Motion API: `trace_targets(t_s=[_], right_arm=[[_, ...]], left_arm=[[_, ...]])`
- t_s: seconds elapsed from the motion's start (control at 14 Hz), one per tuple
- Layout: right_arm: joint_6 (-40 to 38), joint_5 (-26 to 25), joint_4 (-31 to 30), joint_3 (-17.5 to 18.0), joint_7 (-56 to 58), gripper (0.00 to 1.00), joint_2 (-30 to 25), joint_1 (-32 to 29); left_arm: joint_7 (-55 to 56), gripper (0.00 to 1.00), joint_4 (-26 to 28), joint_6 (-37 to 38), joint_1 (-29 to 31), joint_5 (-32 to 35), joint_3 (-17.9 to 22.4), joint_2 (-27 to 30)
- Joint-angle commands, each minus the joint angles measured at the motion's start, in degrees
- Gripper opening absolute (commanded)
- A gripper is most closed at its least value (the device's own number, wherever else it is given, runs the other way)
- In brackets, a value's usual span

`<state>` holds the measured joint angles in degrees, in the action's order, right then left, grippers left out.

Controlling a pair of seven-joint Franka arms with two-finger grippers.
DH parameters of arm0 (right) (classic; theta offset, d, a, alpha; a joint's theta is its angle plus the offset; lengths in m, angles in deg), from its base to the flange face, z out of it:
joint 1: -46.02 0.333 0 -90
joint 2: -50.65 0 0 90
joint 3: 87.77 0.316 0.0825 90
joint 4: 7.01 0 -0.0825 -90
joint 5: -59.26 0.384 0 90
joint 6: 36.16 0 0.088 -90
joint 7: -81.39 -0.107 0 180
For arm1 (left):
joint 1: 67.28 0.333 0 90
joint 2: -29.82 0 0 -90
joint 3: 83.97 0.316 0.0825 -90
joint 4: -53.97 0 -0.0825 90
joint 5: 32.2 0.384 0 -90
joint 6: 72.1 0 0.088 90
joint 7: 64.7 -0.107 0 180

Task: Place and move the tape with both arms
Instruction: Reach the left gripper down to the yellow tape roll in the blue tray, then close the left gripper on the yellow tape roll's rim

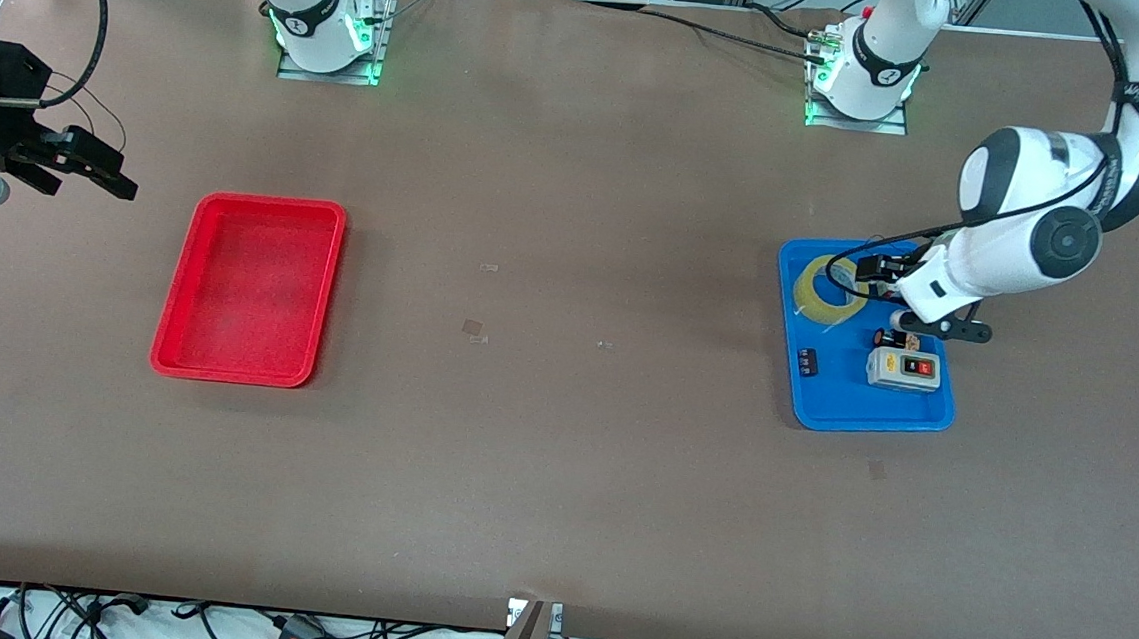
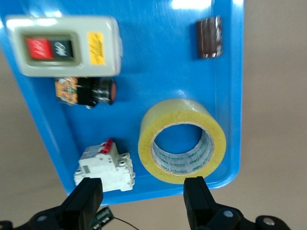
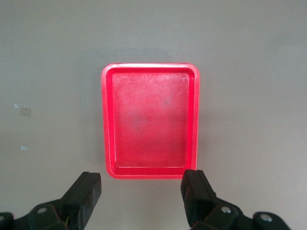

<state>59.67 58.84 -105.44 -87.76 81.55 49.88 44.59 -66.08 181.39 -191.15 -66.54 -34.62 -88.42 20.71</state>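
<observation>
The yellowish ring should next be picked up by its rim [image 1: 812,300] with my left gripper, so that I can move the tape out of the blue tray [image 1: 874,411].
The tape [image 1: 828,293], a yellowish ring, lies flat in the blue tray [image 1: 874,411], in the corner farthest from the front camera. It also shows in the left wrist view [image 2: 182,141]. My left gripper [image 1: 895,279] hangs open and empty above that part of the tray, next to the tape. In its own view [image 2: 143,189] one finger is over the tape's rim and the other over a white breaker block [image 2: 104,165]. My right gripper [image 1: 69,164] is open and empty, waiting in the air past the right arm's end of the red tray [image 1: 230,374].
The blue tray [image 2: 158,57] also holds a grey switch box [image 1: 904,368] with red and black buttons, an orange-and-black push button [image 2: 86,92] and a dark cylinder [image 2: 209,37]. The red tray [image 3: 108,124] is empty. Small bits of clear tape lie mid-table [image 1: 474,330].
</observation>
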Motion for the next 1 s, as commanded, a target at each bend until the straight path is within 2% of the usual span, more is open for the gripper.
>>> trace_targets(t_s=[0.0,0.29,0.64,0.71,0.79,0.86,0.93], right_arm=[[-0.8,0.3,-0.2,1.0,-0.1,1.00,-0.4,-1.0],[-2.0,0.3,-0.2,1.0,-0.1,1.00,-0.3,-1.0],[-1.9,0.3,-0.1,1.0,-0.2,1.00,-0.3,-1.0],[-1.9,0.3,-0.1,1.0,-0.1,1.00,-0.3,-1.0],[-1.9,0.3,-0.1,1.0,-0.2,1.00,-0.2,-1.0],[-2.0,0.3,-0.1,1.0,-0.2,1.00,-0.3,-1.0],[-2.0,0.3,-0.1,1.0,-0.2,1.00,-0.2,-1.0]], left_arm=[[-0.6,1.00,-0.3,-0.7,0.4,0.7,-0.5,-4.1],[-0.5,1.00,-0.4,-2.8,0.3,0.2,-0.4,-8.5],[0.6,0.99,-0.9,-4.5,0.4,-3.1,-0.4,-9.9],[0.9,0.89,-1.0,-4.4,0.4,-3.3,-0.4,-10.0],[1.5,0.66,-0.9,-4.3,0.4,-3.6,-0.4,-10.4],[1.8,0.39,-0.9,-4.3,0.4,-3.6,-0.4,-10.6],[1.5,0.21,-1.0,-3.9,0.4,-3.6,-0.4,-10.5]])
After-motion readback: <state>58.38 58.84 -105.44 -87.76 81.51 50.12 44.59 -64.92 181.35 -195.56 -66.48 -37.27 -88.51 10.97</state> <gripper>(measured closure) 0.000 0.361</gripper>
